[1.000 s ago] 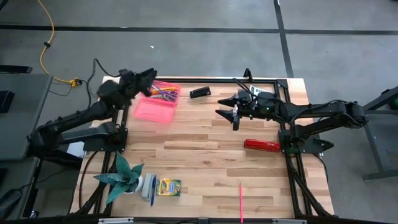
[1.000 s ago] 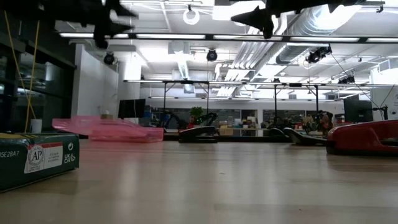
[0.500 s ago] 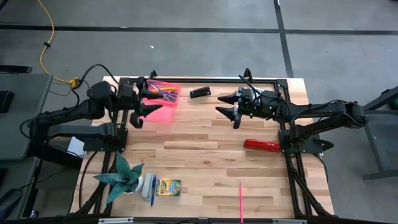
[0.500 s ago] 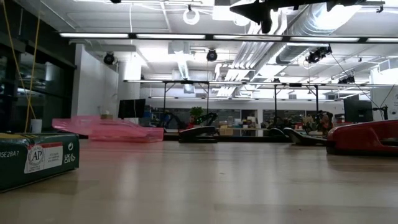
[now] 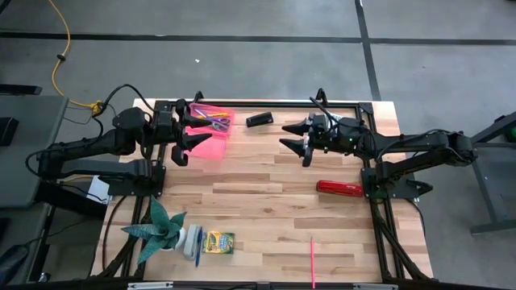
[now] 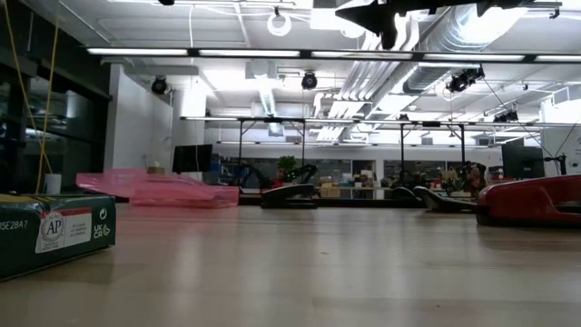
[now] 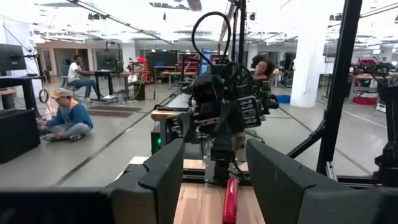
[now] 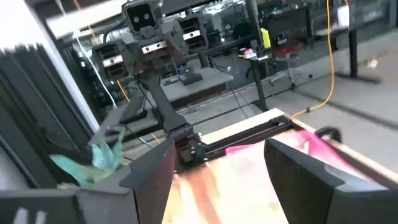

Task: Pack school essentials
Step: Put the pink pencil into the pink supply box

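Note:
My right gripper grips the thin pink pencil by its slim body point(image 5: 313, 262) next, to pack it into the pink pencil box point(image 5: 211, 138).
The open pink pencil box point(image 5: 211, 138) lies at the table's far left, with purple-handled scissors point(image 5: 213, 122) inside it. My left gripper point(image 5: 197, 129) is open and empty, high above the box's left edge, fingers pointing toward the table's right. My right gripper point(image 5: 285, 138) is open and empty, held high over the far middle, pointing left. The yellow-green crayon box point(image 5: 218, 242) and a blue pen point(image 5: 197, 246) lie flat near the front left edge. A thin pink pencil point(image 5: 313, 262) lies at the front right.
A black item point(image 5: 259, 119) lies at the far edge between the arms. A long red bar point(image 5: 339, 188) lies right of centre. A green plant point(image 5: 158, 229) stands at the front left. Bare wood shows in the table's middle.
My left gripper has moved from over the pink box's far corner toward the table's front, turned to point right, and risen out of the low view. The pink box has stayed in place.

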